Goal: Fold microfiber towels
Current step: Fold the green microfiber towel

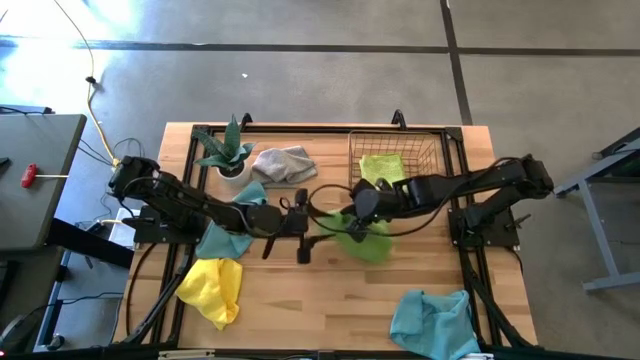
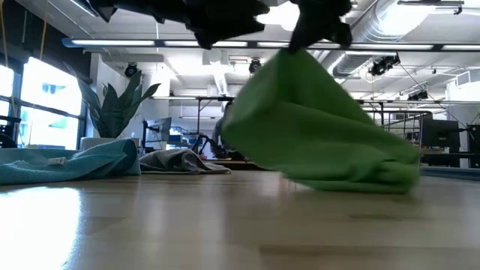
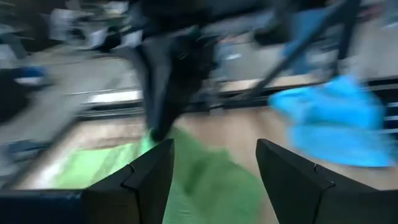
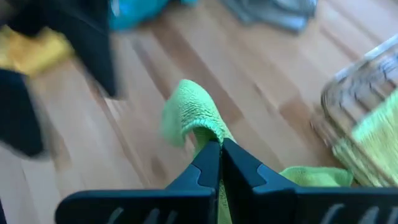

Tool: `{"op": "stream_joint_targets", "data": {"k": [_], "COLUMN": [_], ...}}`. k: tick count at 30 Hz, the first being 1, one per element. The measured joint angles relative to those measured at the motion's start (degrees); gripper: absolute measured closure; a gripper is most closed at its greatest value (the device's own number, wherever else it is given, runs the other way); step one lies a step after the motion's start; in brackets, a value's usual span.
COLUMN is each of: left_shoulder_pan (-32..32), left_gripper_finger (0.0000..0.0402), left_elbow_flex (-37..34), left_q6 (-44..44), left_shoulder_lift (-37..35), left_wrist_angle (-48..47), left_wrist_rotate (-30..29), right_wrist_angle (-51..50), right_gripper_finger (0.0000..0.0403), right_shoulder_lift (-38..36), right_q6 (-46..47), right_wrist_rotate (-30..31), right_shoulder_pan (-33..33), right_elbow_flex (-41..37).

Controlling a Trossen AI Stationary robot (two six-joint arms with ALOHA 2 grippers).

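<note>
The green towel (image 1: 368,246) needs to be spread flat for folding, so I will grab it next by its drawn-up corner with my left gripper.
A lime green towel (image 1: 366,242) is at the table's middle, with my right gripper (image 1: 352,214) shut on it. In the low view the green towel (image 2: 322,127) rises to a peak under the dark gripper (image 2: 315,26). My left gripper (image 3: 214,180) stands open just left of that towel, level and pointing at it, with nothing between its fingers. A teal towel (image 1: 226,238) lies under the left arm. Also on the table are a yellow towel (image 1: 213,288), a light blue towel (image 1: 435,322) and a grey towel (image 1: 283,163). Another lime green towel (image 1: 383,167) lies in the wire basket. My right gripper pinches a bunched fold of the green towel (image 4: 198,127) between its two shut fingers. The fingers slant down from above and from the table's right. The towel hangs below them, drawn up to a peak, and its lower part (image 2: 352,176) lies on the table.
A wire basket (image 1: 425,150) stands at the far right of the table. A potted plant (image 1: 228,152) stands at the far left beside the grey towel. Bare wood shows along the near middle of the table (image 1: 320,310).
</note>
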Motion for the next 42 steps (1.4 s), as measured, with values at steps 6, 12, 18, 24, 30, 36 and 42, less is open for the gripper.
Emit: {"op": "stream_joint_targets", "data": {"k": [6, 12, 18, 24, 30, 36, 42], "left_shoulder_pan": [0.2, 1.7, 2.8, 1.5, -0.2, -0.2, 0.2], "left_gripper_finger": [0.0183, 0.0183, 0.0183, 0.0183, 0.0183, 0.0183, 0.0191], "left_elbow_flex": [0.0, 0.0, 0.0, 0.0, 0.0, 0.0, 0.0], "left_q6": [7.6, 15.4, 16.5, 18.8, 16.3, 9.0, 3.4], "left_shoulder_lift": [2.2, 4.0, 4.1, 4.1, 4.1, 4.1, 4.1], "left_wrist_angle": [3.6, 6.5, 6.0, 0.0, -6.7, -13.9, -16.3], "left_wrist_rotate": [-14.0, -17.2, -21.3, -33.5, -38.2, -37.9, -34.7], "right_wrist_angle": [4.9, 8.1, 9.3, 7.7, 6.5, 6.5, 6.5], "right_gripper_finger": [0.0403, 0.0403, 0.0403, 0.0403, 0.0403, 0.0403, 0.0403], "right_shoulder_lift": [0.0, 0.0, 0.0, 0.0, 0.1, 0.1, 0.1], "right_q6": [-0.3, -0.3, -0.3, -0.3, -1.5, -2.6, -3.7], "right_wrist_rotate": [-0.3, -3.1, -3.2, -3.2, -3.2, -3.2, -3.1], "right_shoulder_pan": [-2.1, -2.7, -2.7, -2.7, -2.7, -2.7, -2.7], "right_elbow_flex": [0.0, 0.0, 0.0, 0.0, 0.0, 0.0, 0.0]}}
